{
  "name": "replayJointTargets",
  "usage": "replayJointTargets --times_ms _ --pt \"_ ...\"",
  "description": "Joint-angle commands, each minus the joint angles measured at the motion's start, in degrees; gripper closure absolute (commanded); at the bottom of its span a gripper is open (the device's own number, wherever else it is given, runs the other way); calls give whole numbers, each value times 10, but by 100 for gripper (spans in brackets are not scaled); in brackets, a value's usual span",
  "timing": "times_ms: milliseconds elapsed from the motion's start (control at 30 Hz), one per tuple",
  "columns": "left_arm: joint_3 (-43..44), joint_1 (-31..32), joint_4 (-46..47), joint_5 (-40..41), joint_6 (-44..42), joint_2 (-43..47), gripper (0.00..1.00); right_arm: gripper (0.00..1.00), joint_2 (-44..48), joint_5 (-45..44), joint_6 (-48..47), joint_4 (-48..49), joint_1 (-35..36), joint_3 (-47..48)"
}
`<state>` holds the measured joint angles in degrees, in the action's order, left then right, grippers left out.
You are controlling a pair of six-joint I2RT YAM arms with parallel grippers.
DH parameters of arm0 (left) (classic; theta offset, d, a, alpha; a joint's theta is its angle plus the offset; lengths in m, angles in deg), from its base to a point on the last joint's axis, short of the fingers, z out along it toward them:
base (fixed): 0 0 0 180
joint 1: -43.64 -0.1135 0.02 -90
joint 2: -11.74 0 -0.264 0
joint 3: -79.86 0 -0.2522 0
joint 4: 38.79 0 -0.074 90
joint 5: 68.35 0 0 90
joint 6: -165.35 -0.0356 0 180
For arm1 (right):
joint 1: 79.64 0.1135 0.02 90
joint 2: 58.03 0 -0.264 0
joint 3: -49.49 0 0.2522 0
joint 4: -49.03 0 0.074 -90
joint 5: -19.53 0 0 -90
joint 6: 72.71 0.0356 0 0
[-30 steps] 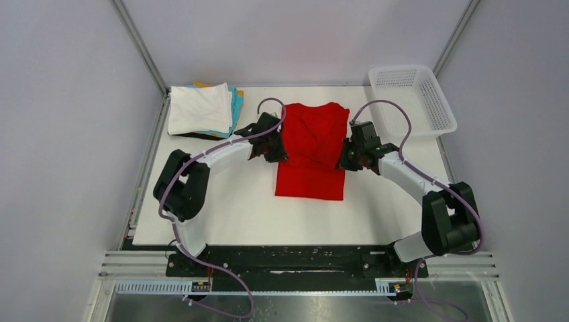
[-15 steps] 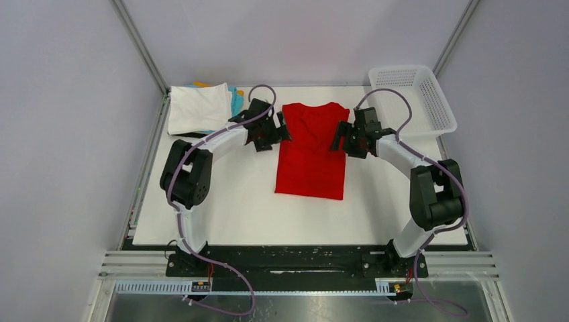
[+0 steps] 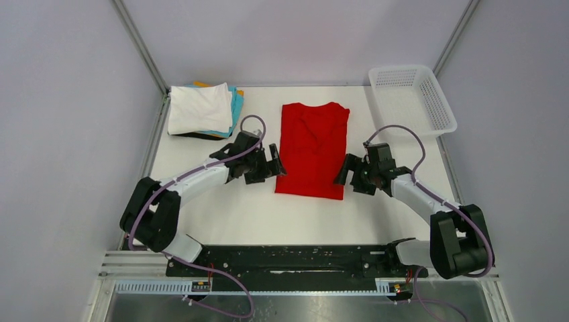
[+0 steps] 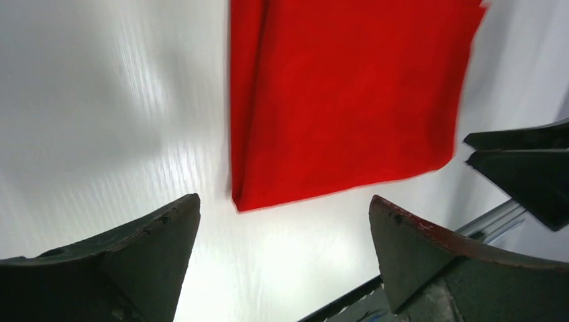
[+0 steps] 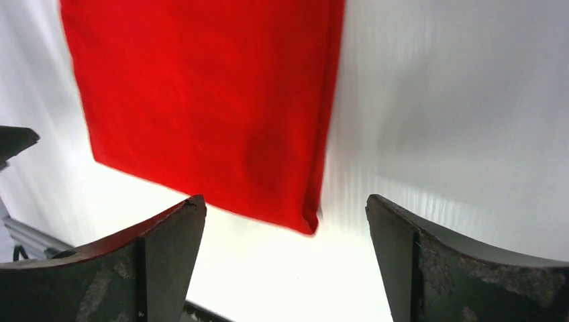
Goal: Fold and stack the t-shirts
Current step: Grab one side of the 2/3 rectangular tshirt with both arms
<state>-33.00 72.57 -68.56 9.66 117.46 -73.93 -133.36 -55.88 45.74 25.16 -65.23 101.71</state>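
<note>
My left gripper's fingers are above the red t-shirt, its near corner barely between them, and should lower before closing.
A bright red t-shirt (image 3: 313,149) lies flat in the middle of the table, its sides folded in to a long strip, collar at the far end. My left gripper (image 3: 276,161) stands open just left of the strip's near half, nothing between its fingers. My right gripper (image 3: 343,171) is open too, just right of the near right corner. In the left wrist view the red t-shirt (image 4: 342,94) ends in a near corner above my left gripper (image 4: 285,215). In the right wrist view the red cloth (image 5: 208,100) has its near corner above my right gripper (image 5: 285,211). Folded t-shirts (image 3: 201,109) are stacked at the far left, white on top.
A white plastic mesh basket (image 3: 410,99) stands at the table's far right corner. The stack shows cyan, orange and dark layers under the white one. The black rail (image 3: 295,258) with the arm bases runs along the near edge.
Both grippers let go of the red t-shirt's sides and opened, then drew back toward me along its edges to the near end. The shirt stays flat.
</note>
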Motion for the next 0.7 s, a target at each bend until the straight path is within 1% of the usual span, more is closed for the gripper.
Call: replayJointTargets --times_ms 0,67,133,267,367,533,600,667 --pt "-36 32 25 -5 12 -5 9 4 39 40 27 -11 6 -48" --pt "-41 36 26 8 19 -25 14 9 36 43 34 -2 6 -63" --pt "-44 37 32 21 22 -45 18 16 26 48 40 6 7 -68" --pt "-40 38 46 16 28 -85 32 30 -3 68 51 37 9 -74" --pt "-41 38 57 10 31 -103 37 40 -24 68 53 41 10 -69" --pt "-43 39 72 -10 38 -131 51 52 -43 64 60 34 11 -64" --pt "-44 39 85 -25 41 -138 61 55 -50 64 64 34 13 -64" --pt "-43 40 87 -27 42 -142 78 62 -57 63 66 32 14 -62"
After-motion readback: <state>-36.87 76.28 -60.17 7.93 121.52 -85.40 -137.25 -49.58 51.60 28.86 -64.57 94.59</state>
